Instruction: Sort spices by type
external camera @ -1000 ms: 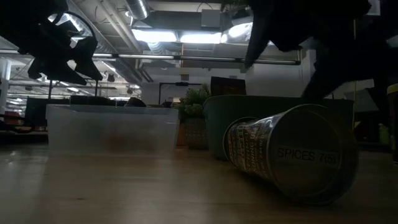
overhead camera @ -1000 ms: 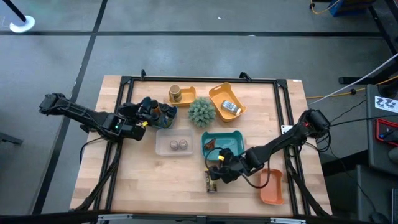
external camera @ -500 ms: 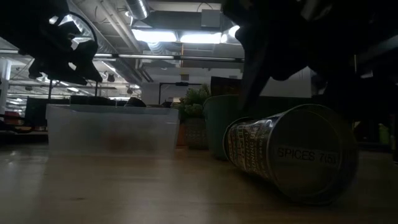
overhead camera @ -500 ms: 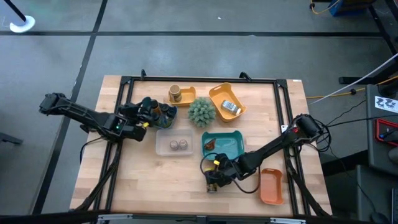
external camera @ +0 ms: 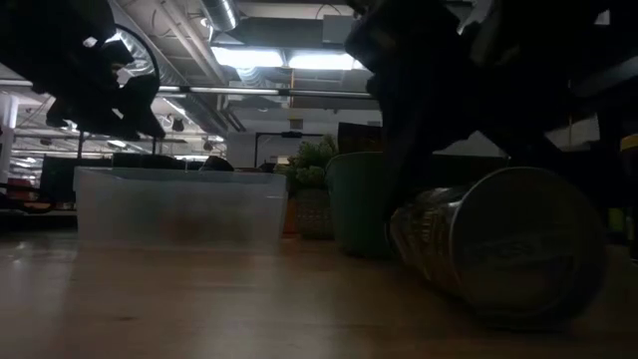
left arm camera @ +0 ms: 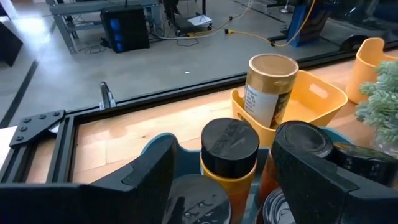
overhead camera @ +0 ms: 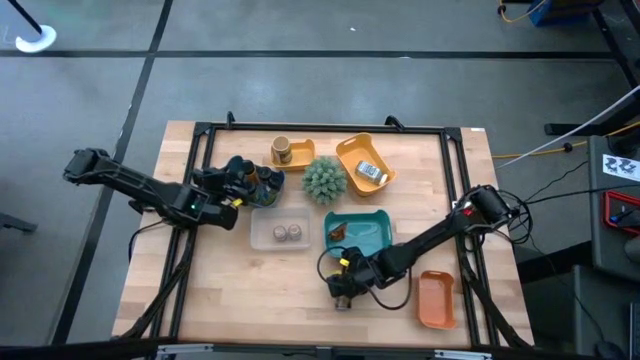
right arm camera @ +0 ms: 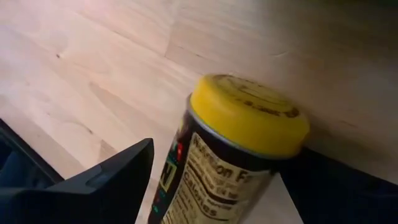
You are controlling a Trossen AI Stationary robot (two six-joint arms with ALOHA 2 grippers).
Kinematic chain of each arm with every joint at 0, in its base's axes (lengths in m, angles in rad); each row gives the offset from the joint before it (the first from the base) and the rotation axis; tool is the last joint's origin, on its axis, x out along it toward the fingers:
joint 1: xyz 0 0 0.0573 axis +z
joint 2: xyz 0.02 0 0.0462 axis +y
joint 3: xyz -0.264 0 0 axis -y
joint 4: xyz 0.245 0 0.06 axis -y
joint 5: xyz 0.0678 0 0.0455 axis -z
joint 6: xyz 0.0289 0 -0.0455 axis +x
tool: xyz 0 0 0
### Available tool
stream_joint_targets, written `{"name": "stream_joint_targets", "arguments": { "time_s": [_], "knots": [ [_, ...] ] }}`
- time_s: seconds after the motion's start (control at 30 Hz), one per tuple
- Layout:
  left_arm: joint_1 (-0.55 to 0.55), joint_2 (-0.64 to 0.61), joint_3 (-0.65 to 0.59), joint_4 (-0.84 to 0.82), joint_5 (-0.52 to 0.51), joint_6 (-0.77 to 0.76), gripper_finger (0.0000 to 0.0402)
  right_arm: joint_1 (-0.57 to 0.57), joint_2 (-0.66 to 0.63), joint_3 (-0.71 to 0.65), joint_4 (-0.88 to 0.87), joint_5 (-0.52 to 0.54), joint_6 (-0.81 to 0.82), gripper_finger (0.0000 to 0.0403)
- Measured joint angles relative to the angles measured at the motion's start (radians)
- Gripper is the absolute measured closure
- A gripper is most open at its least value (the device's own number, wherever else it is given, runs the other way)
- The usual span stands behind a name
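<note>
My right gripper grabs the spice jar (right arm camera: 239, 149) by its body below the yellow lid next, to sort the spices by type.
A yellow-lidded spice jar (right arm camera: 239, 149) lies on its side on the table near the front edge and also shows in the low view (external camera: 498, 259). My right gripper (overhead camera: 345, 284) is open and low over it, its fingers on either side of the lid end. My left gripper (overhead camera: 236, 186) is open over the blue tray (overhead camera: 270, 182) at the far left. Its fingers stand on either side of a dark-capped jar (left arm camera: 230, 140) without touching it. Several more dark-capped jars stand upright in that tray. My right gripper stands astride the lying jar at its yellow lid end, slanting down from above. One finger (right arm camera: 336, 180) lies against the side of the lid (right arm camera: 292, 146). The other finger (right arm camera: 99, 183) stands off from the label. The jar rests on its side on the table.
A tan jar (overhead camera: 283, 152) stands in a yellow tray. An orange tray (overhead camera: 352, 152) holds a white-blue jar lying down. A green spiky plant (overhead camera: 323, 180) is at the middle. A clear tray (overhead camera: 258, 240) holds two grey tins. A teal tray (overhead camera: 370, 235) and an orange tray (overhead camera: 436, 298) are close to the right arm.
My right gripper has gone toward the table's near left, from beside the teal tray down over the lying yellow-lidded jar. In the low view the jar has shifted sideways on the table.
</note>
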Motion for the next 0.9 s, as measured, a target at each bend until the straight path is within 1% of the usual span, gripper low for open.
{"name": "stream_joint_targets", "arguments": {
  "time_s": [0.07,0.13,0.33,0.43,0.63,0.73,0.83,0.9],
  "knots": [
    [0.000,0.010,0.000,-0.002,0.000,-0.007,0.0151,-0.003,0.001,0.001,-0.003,-0.003,0.000,0.0074],
    [0.000,0.020,0.000,0.000,0.000,-0.008,0.0151,-0.003,0.001,0.000,-0.007,-0.006,0.000,0.0087],
    [0.000,0.034,0.000,0.000,0.000,-0.008,0.0150,-0.002,0.003,0.000,-0.011,-0.008,0.000,0.0157],
    [0.000,0.033,0.000,0.000,0.000,-0.008,0.0151,-0.002,0.004,-0.001,-0.016,-0.008,0.000,0.0182],
    [0.000,0.033,0.000,0.001,0.000,-0.008,0.0150,-0.001,0.000,-0.002,-0.033,-0.008,0.000,0.0193],
    [0.000,0.033,0.000,0.004,0.000,-0.008,0.0150,0.006,-0.017,-0.005,-0.072,-0.008,-0.006,0.0208],
    [0.000,0.033,0.000,0.008,0.000,-0.008,0.0150,0.020,-0.043,-0.005,-0.095,0.018,-0.008,0.0227],
    [0.000,0.033,0.000,0.011,0.000,-0.008,0.0150,0.036,-0.063,-0.005,-0.103,0.044,-0.008,0.0230]
  ]
}}
